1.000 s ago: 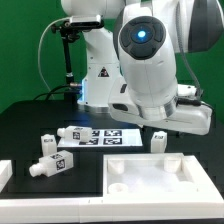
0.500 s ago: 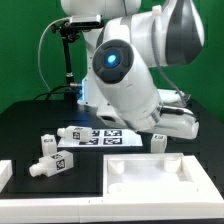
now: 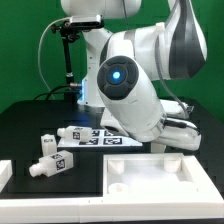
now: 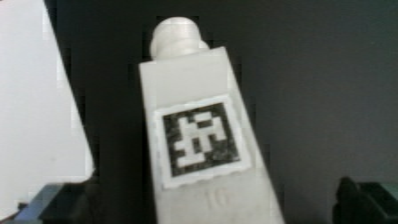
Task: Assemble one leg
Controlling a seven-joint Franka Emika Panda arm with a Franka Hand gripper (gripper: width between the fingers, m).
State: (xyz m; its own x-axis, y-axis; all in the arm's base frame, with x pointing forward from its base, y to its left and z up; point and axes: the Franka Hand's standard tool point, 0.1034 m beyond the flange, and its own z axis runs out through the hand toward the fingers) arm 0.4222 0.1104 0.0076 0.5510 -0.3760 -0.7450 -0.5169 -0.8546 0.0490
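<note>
My gripper closes on the tagged white leg next, since the fingers stand low on both sides of the leg in the wrist view.
In the wrist view a white square-section leg [image 4: 199,130] with a black-and-white tag and a rounded stub end fills the middle. My gripper [image 4: 205,205] is open, and its dark fingertips [image 4: 39,205] stand apart on either side of this leg with gaps showing. In the exterior view the arm's hand [image 3: 178,132] is low at the right, behind the panel's far edge, and hides this leg. Three more legs show at the exterior view's left: one upright [image 3: 47,146], one lying [image 3: 52,165], one lying by the marker board [image 3: 72,133].
The large flat white rimmed panel [image 3: 150,160] lies at the front right. The marker board [image 3: 105,138] lies behind it. A white piece [image 3: 4,170] sits at the left edge. A pale surface [image 4: 27,90] shows beside the leg in the wrist view.
The arm has swung down and toward the exterior view's left. Its hand now covers the leg that lay behind the panel.
</note>
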